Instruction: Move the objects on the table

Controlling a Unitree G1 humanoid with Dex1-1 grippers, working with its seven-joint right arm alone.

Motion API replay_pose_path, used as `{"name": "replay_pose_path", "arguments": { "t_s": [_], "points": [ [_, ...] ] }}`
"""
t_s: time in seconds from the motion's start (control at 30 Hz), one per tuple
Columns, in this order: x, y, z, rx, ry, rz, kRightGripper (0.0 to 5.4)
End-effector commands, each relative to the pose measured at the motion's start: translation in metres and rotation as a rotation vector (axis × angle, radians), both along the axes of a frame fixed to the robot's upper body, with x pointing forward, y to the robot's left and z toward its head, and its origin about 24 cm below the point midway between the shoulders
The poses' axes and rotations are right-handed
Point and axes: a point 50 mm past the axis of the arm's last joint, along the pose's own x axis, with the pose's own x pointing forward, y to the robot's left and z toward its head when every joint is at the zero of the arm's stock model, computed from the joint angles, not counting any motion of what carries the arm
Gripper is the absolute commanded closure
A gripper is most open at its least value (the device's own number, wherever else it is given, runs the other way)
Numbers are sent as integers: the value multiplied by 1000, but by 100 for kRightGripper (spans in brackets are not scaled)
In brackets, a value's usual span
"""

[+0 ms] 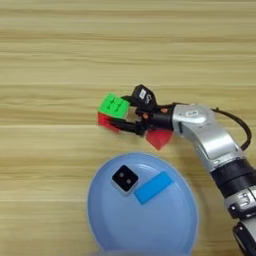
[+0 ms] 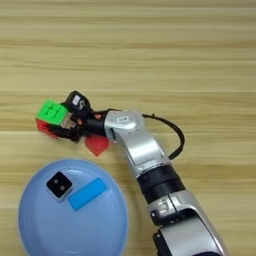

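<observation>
My right gripper can let go: the red lower edge of the puzzle cube is over the table, so the cube would stand.
My right gripper is shut on the green-topped puzzle cube, one black finger at its far side and one at its near side. The cube sits tilted, its red side facing the near edge. A red cube lies on the table just below the gripper's wrist. The small white cube with a black face and the flat bright-blue block rest side by side on the pale-blue plate.
The round plate takes up the near middle of the wooden table. My silver forearm runs from the bottom right up to the gripper, with a black cable looping beside it.
</observation>
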Motion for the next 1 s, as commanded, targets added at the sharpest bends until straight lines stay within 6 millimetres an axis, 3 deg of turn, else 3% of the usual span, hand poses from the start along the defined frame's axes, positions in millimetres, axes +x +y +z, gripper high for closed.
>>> {"name": "replay_pose_path", "arguments": {
  "t_s": [0.03, 0.3, 0.4, 0.83, 1.0],
  "points": [
    [17, 4, 30, 7, -139, -14, 209],
    [16, 2, 20, -14, -117, -8, 209],
    [15, 2, 21, -6, -117, -3, 156],
    [20, -1, 43, 90, -180, -19, 21],
    [18, -3, 58, 149, -227, 0, 5]
  ]
}}
